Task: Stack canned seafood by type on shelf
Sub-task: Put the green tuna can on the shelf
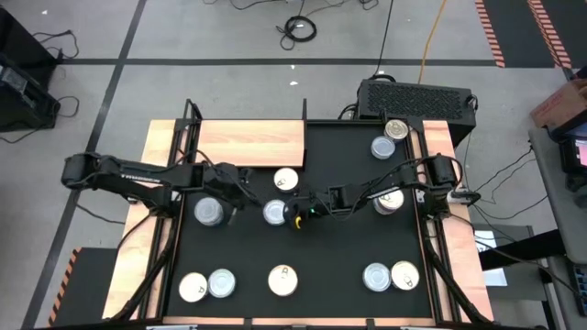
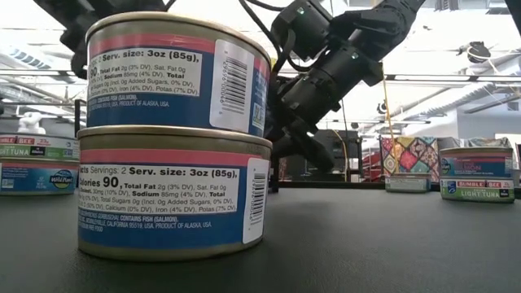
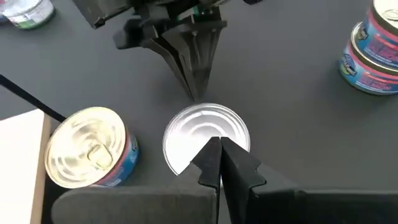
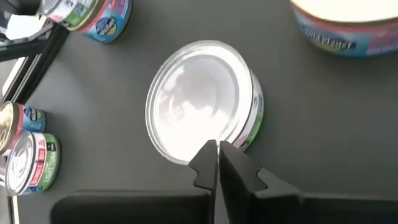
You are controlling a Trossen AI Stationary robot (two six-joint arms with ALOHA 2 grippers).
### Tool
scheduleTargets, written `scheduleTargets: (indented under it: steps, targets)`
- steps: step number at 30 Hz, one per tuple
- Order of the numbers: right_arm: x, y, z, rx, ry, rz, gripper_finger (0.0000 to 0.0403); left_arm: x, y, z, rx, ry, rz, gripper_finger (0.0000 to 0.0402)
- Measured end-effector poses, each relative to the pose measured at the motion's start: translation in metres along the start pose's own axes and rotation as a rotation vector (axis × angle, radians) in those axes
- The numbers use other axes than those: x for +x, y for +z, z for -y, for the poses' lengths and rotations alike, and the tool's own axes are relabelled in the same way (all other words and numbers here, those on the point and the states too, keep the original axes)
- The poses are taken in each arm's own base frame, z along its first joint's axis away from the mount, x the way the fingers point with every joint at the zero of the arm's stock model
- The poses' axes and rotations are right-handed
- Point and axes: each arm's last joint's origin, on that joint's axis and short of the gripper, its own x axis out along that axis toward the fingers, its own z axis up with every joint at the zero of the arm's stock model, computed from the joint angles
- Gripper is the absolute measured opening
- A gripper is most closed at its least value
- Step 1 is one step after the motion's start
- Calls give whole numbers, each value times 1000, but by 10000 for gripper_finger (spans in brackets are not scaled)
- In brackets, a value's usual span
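The silver-topped can (image 4: 200,99) is beside my shut right gripper, so my gripper needs to open again, then close on the can's flat top and bottom once the can is tipped up on its edge (image 4: 239,140).
A silver-topped can of seafood (image 1: 274,213) with a green label stands flat on the black mat at mid-table. My right gripper (image 4: 217,146) is shut at the can's right-hand rim, slanting down from the table's right. My left gripper (image 3: 219,144) is shut and hovers above the mat on the can's left side, with its tips over the near rim in its own view. A gold-topped can (image 1: 286,181) stands just beyond the silver one. The shelf (image 1: 249,143), a light wooden board, lies at the far left with nothing on it. My right gripper's shut fingertips (image 3: 198,93) come slanting down from the table's right to the silver can's right-hand rim (image 4: 239,140). I cannot tell whether they touch it. The can sits flat on the mat.
A two-can stack (image 2: 171,146) stands at the near middle. Pairs of cans sit near left (image 1: 206,285) and near right (image 1: 390,276). Two more (image 1: 390,137) are far right, a stack of two is by the right arm and another (image 1: 209,212) by the left arm.
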Motion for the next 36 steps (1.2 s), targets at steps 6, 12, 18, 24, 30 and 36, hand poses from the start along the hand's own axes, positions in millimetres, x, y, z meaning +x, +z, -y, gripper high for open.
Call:
scheduleTargets:
  steps: [6,12,18,24,30,36]
  targets:
    - [0,0,0,1,16,-15,70,23,-17,2,-32,16,55,13]
    - [-13,7,-7,-36,39,1,119,50,-34,-4,-55,35,-10,13]
    - [-18,10,-10,-37,43,18,158,69,-46,-6,-69,22,-53,13]
    - [-18,10,-5,8,-31,55,188,71,-52,-11,-90,21,-83,13]
    - [-16,8,-3,81,-51,41,220,66,-63,-22,-146,24,-131,13]
    - [-12,6,-1,78,-57,36,245,61,-62,-28,-173,-33,-72,13]
